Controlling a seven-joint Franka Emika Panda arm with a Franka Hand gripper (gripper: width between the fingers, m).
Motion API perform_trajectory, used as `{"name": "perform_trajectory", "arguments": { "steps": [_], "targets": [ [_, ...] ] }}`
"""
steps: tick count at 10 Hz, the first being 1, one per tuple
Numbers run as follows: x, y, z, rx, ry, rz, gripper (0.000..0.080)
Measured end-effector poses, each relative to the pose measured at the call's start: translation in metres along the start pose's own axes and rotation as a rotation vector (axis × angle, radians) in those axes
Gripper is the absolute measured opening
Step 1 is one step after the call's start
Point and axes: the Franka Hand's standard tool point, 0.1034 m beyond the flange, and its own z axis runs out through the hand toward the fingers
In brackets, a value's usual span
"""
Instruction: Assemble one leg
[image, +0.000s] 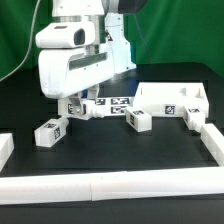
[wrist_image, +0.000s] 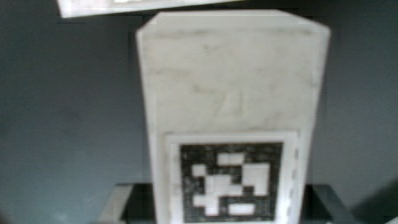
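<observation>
My gripper needs to keep holding the leg for now, because in the exterior view the held white leg (image: 82, 107) hangs above the open black table and short of it. It should first move about 15 cm across, toward the left side of that view, and lower about 5 cm, then open to let go of the leg.
My gripper (image: 80, 100) is low over the black table, left of the middle. In the wrist view a white leg (wrist_image: 228, 90) with a black-and-white tag fills the picture, and my gripper (wrist_image: 226, 205) has a dark finger (wrist_image: 139, 203) pressed against each side of it. The held leg (image: 73, 106) shows under the hand in the exterior view. Three more white legs lie on the table: one at the exterior view's left (image: 48, 133), one at the middle (image: 138, 120) and one at the right (image: 192, 118). The white tabletop (image: 172, 97) lies at the back right.
The marker board (image: 116, 102) lies just behind my gripper. A low white wall (image: 120, 186) runs along the front and up the exterior view's right side (image: 214, 140). A white block (image: 5, 148) sits at the left edge.
</observation>
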Motion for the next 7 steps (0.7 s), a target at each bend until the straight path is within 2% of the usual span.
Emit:
{"name": "perform_trajectory", "arguments": {
  "steps": [1, 2, 3, 5, 6, 7],
  "targets": [
    [-0.004, 0.000, -0.001, 0.009, -0.006, -0.011, 0.0284],
    [-0.022, 0.001, -0.008, 0.023, -0.023, -0.020, 0.0285],
    [-0.047, -0.005, -0.012, 0.029, -0.037, -0.015, 0.0285],
    [-0.104, -0.017, -0.002, 0.055, -0.051, -0.121, 0.0285],
    [-0.128, -0.025, 0.007, 0.079, -0.054, -0.098, 0.0285],
    [-0.136, -0.028, 0.011, 0.089, -0.057, -0.051, 0.0285]
  ]
}}
